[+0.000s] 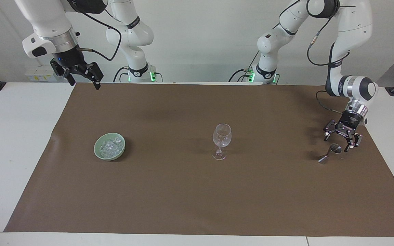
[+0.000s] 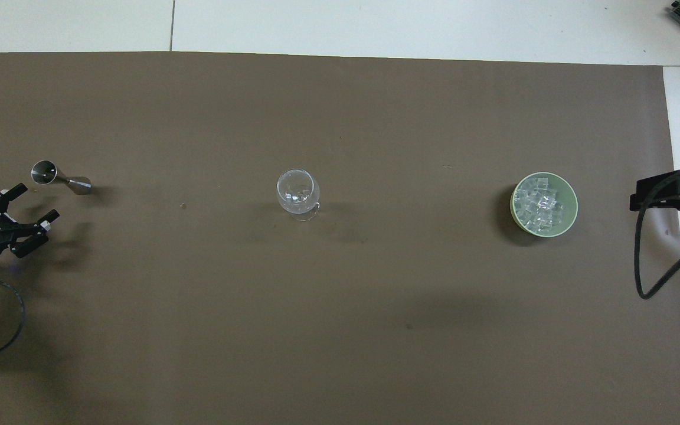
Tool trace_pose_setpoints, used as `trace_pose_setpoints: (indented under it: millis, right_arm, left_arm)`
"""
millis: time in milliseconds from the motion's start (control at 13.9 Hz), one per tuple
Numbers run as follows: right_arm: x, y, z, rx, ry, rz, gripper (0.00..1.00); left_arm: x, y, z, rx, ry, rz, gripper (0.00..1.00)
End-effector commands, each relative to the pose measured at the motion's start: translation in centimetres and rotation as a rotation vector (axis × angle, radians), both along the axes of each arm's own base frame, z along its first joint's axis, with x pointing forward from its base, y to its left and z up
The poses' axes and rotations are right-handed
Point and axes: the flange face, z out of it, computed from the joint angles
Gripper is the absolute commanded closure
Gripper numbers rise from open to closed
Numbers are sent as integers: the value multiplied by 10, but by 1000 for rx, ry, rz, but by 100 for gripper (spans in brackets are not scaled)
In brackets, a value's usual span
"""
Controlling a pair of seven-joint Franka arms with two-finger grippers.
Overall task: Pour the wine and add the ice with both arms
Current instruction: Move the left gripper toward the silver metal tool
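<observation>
I will next grab the jigger with my left gripper by its narrow middle (image 2: 65, 180) between the cups. The jigger's cups slope outward toward both open ends.
A clear stemmed wine glass (image 1: 221, 141) (image 2: 298, 192) stands at the middle of the brown mat. The ice (image 1: 110, 146) (image 2: 539, 203) lies heaped in a green bowl (image 1: 98, 152) (image 2: 572, 216) toward the right arm's end. A small metal jigger (image 1: 330, 153) (image 2: 59, 177) sits toward the left arm's end. My left gripper (image 1: 339, 141) (image 2: 35, 202) is open and empty, low over the mat, right beside the jigger's upper cup and apart from it. My right gripper (image 1: 84, 84) (image 2: 641, 198) is open and empty, high over the mat's corner, and waits.
The brown mat (image 1: 183, 194) (image 2: 340, 330) covers most of the white table (image 1: 15, 143). A black cable (image 2: 650, 260) hangs from the right wrist, and another cable (image 2: 6, 295) trails from the left wrist over the mat.
</observation>
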Motion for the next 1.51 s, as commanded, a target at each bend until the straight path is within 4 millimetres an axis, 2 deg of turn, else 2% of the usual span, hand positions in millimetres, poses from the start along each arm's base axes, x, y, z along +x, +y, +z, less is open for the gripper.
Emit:
trace_pose_setpoints:
  millis: [0, 359, 502, 933, 1435]
  right_arm:
    - [-8, 0, 1, 24, 8, 11, 0]
    - [-8, 0, 1, 24, 8, 11, 0]
    - [-8, 0, 1, 24, 8, 11, 0]
    - [-8, 0, 1, 24, 8, 11, 0]
    - [-8, 0, 1, 24, 8, 11, 0]
  left_arm:
    - [2, -6, -5, -31, -31, 24, 0]
    - [6, -10, -10, -27, -101, 33, 0]
    - [5, -14, -18, -9, -134, 18, 0]
    - [6, -19, -20, -27, -132, 40, 0]
    - [12, -35, -23, -47, -135, 57, 0]
